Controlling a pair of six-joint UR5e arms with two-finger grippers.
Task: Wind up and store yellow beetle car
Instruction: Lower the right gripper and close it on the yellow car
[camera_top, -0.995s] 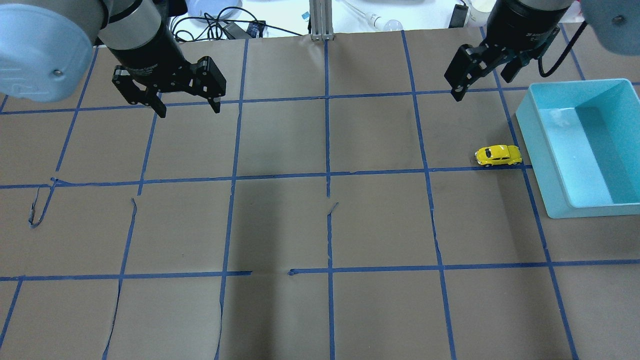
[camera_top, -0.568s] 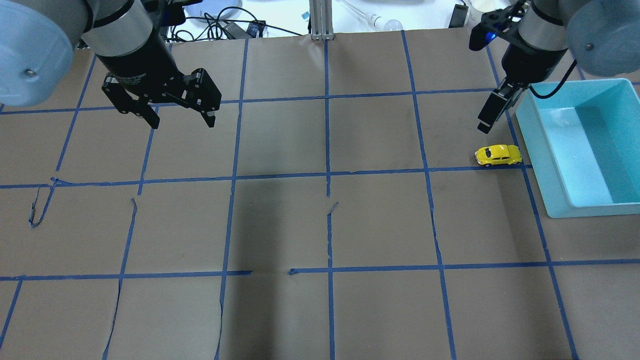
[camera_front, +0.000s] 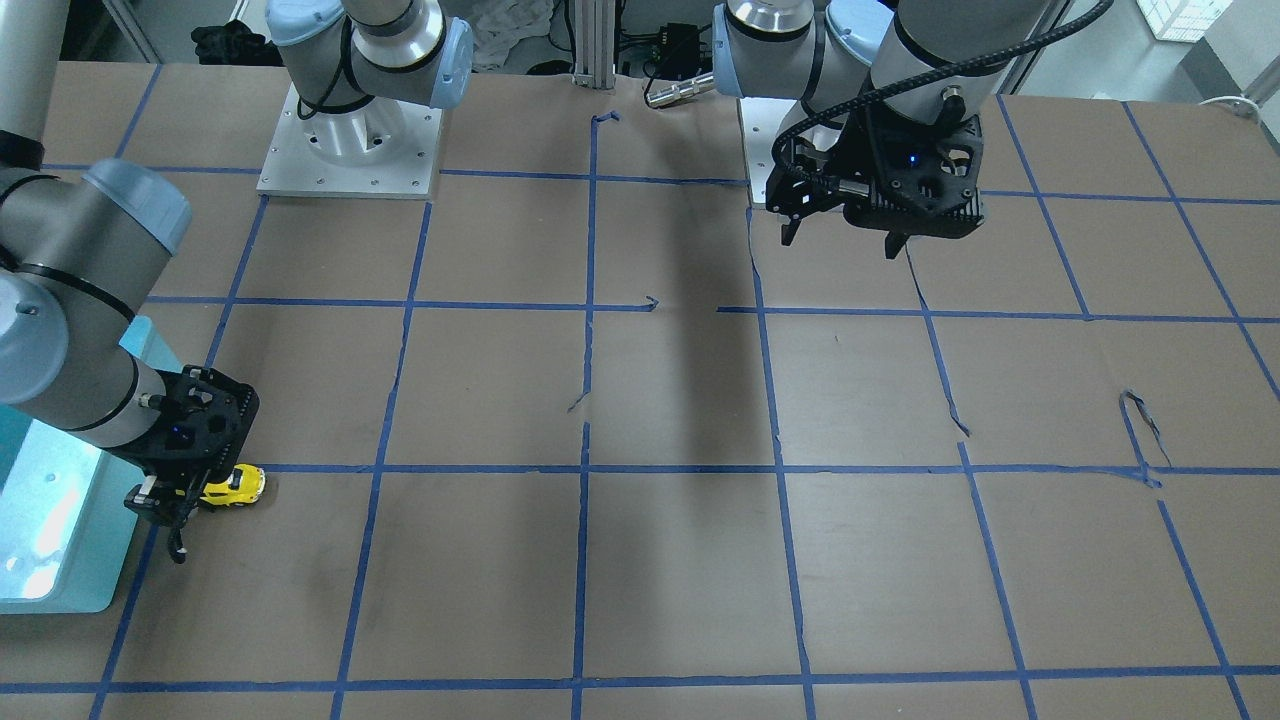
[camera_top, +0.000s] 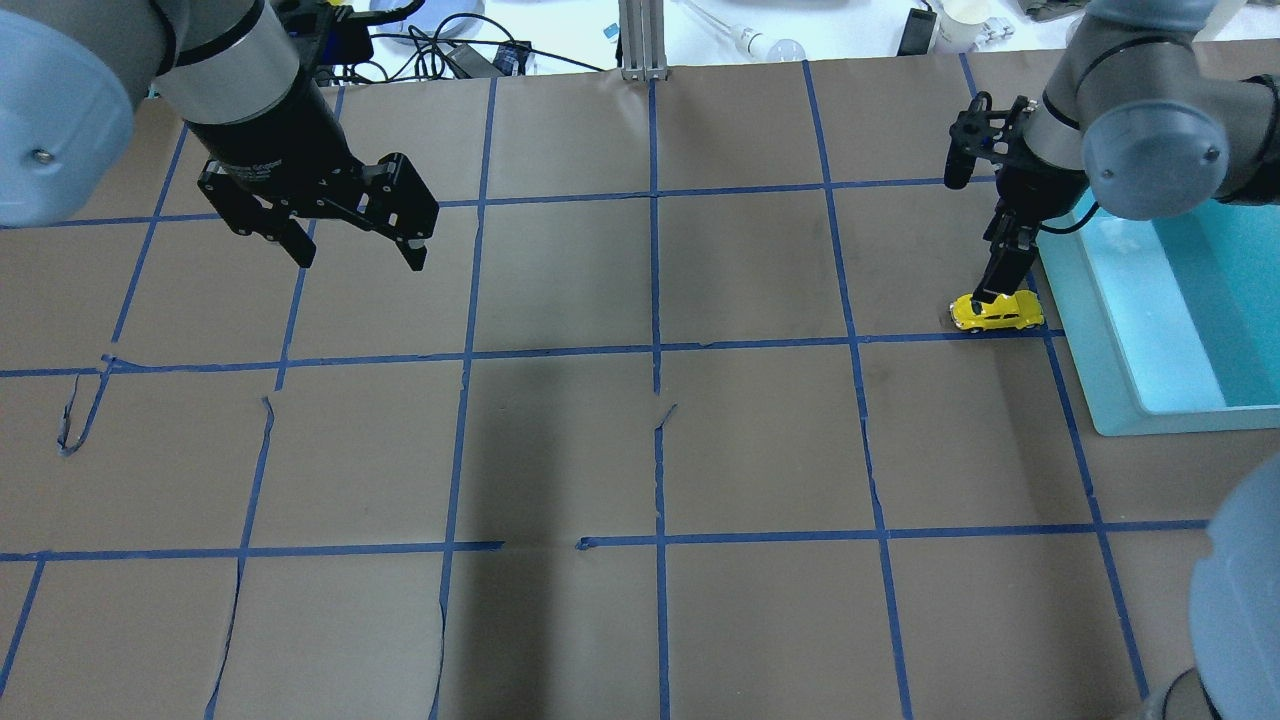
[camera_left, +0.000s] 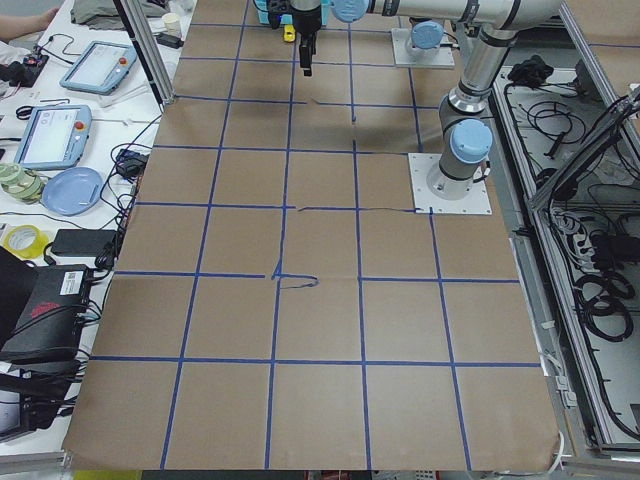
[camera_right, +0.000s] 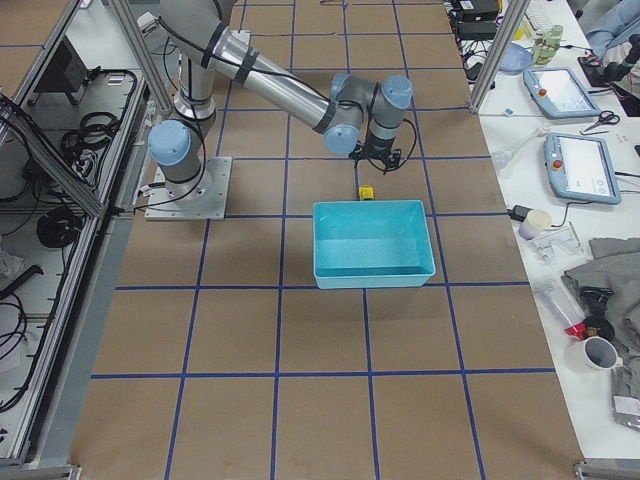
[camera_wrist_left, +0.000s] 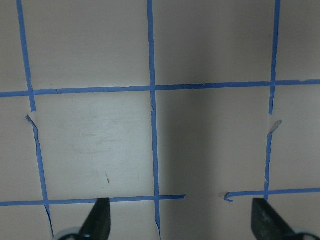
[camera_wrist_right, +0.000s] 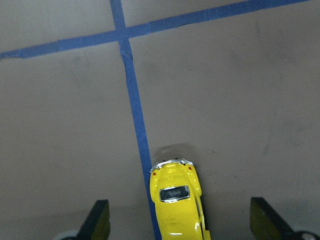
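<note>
I should next grab the sides of the yellow beetle car with my right gripper, to wind up and store the car (camera_top: 1003, 312).
The yellow beetle car (camera_top: 1003, 312) stands on its wheels on the brown paper, on a blue tape line just left of the teal bin (camera_top: 1092, 330). In the right wrist view the car (camera_wrist_right: 177, 202) lies between the two spread fingers, low in the frame. My right gripper (camera_top: 990, 297) is open, lowered over the car and pointing straight down. In the front view it (camera_front: 190, 505) partly hides the car (camera_front: 240, 485). My left gripper (camera_top: 358, 258) hangs open and empty above the far left of the table, with only tape lines under it (camera_wrist_left: 182, 222).
The teal bin (camera_right: 372, 280) is empty and sits right beside the car. Torn, lifted ends of blue tape (camera_top: 665, 412) dot the paper. Cables and small devices (camera_top: 440, 50) lie beyond the table's far edge.
My right gripper has turned and come down from near the far edge onto the car. The left gripper has drifted slightly toward the near side. The car has not moved.
</note>
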